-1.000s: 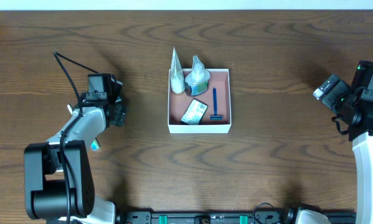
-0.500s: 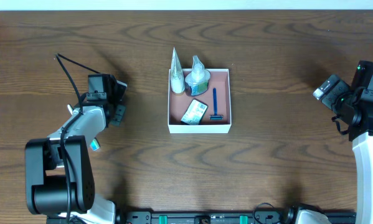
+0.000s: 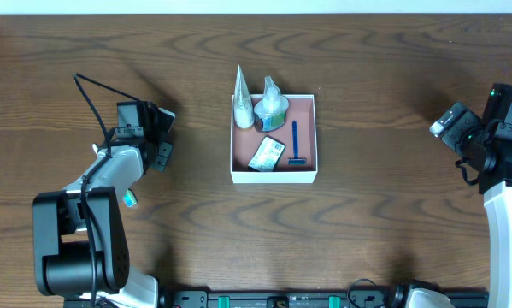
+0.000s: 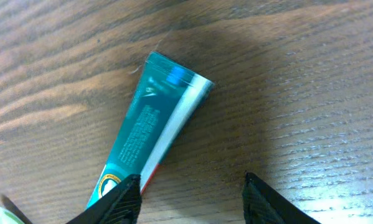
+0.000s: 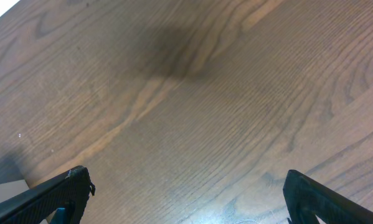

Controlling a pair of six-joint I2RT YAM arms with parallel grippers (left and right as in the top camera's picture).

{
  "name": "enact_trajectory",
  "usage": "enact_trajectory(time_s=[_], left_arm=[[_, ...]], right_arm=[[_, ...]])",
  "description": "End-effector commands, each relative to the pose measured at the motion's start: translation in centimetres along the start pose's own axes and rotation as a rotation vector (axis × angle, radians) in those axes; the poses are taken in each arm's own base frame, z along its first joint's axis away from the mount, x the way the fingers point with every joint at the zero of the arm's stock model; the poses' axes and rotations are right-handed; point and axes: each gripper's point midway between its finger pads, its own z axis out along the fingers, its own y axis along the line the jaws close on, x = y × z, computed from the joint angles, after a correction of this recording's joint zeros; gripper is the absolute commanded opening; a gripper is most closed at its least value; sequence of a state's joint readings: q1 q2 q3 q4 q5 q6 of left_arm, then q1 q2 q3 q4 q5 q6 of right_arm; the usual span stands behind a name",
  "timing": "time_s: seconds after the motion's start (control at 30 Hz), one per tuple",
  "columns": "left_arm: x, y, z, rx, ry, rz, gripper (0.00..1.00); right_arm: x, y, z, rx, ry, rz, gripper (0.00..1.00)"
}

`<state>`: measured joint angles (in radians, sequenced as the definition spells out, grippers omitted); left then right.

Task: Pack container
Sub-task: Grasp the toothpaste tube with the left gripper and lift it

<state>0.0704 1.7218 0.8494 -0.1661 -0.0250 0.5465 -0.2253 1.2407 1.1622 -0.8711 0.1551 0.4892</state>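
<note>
The container needs to be packed, so I should next use my left gripper to grab the teal toothpaste tube by its section with the orange emblem.
The container, a shallow white box with a reddish-brown inside, sits mid-table. It holds a white tube, a small bottle, a sachet and a blue razor. A teal toothpaste tube lies flat on the wood at the left, and a bit of this tube shows beside the left arm. My left gripper hovers over the tube's lower end, open, with bare wood between the jaws; its left finger overlaps the tube. My right gripper is open over bare wood at the far right.
The left arm's base stands at the front left with a black cable looping behind it. The right arm stands at the right edge. The wooden table surrounds the box.
The left gripper has drifted slightly left and back, and its jaws narrowed. The teal tube still lies on the table. The right arm has not moved.
</note>
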Motion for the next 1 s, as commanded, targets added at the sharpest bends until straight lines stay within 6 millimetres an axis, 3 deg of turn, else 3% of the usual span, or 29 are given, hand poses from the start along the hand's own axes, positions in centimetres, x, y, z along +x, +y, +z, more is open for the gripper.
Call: enact_trajectory(time_s=[0.0, 0.33, 0.5, 0.63, 0.77, 0.83, 0.9, 0.97], left_arm=[[0.3, -0.3, 0.3, 0.016, 0.002, 0.1, 0.56], [-0.5, 1.9, 0.4, -0.039, -0.049, 0.166, 0.55], [1.7, 4.1, 1.2, -0.039, -0.014, 0.097, 0.54], [3.3, 3.3, 2.3, 0.066, -0.009, 0.047, 0.53], [3.4, 3.1, 2.7, 0.076, -0.01, 0.045, 0.4], [3.4, 3.1, 2.7, 0.075, -0.011, 0.041, 0.27], [3.4, 3.1, 2.7, 0.076, -0.01, 0.017, 0.07], [3.3, 3.1, 2.7, 0.075, -0.008, -0.072, 0.06]], right_arm=[[-0.5, -0.3, -0.3, 0.01, -0.019, 0.012, 0.99], [-0.5, -0.3, -0.3, 0.01, -0.019, 0.012, 0.99], [-0.5, -0.3, -0.3, 0.01, -0.019, 0.012, 0.99], [-0.5, -0.3, -0.3, 0.01, -0.019, 0.012, 0.99], [-0.5, -0.3, -0.3, 0.01, -0.019, 0.011, 0.99], [-0.5, -0.3, -0.3, 0.01, -0.019, 0.012, 0.99], [-0.5, -0.3, -0.3, 0.01, -0.019, 0.011, 0.99], [-0.5, -0.3, -0.3, 0.01, -0.019, 0.012, 0.99]])
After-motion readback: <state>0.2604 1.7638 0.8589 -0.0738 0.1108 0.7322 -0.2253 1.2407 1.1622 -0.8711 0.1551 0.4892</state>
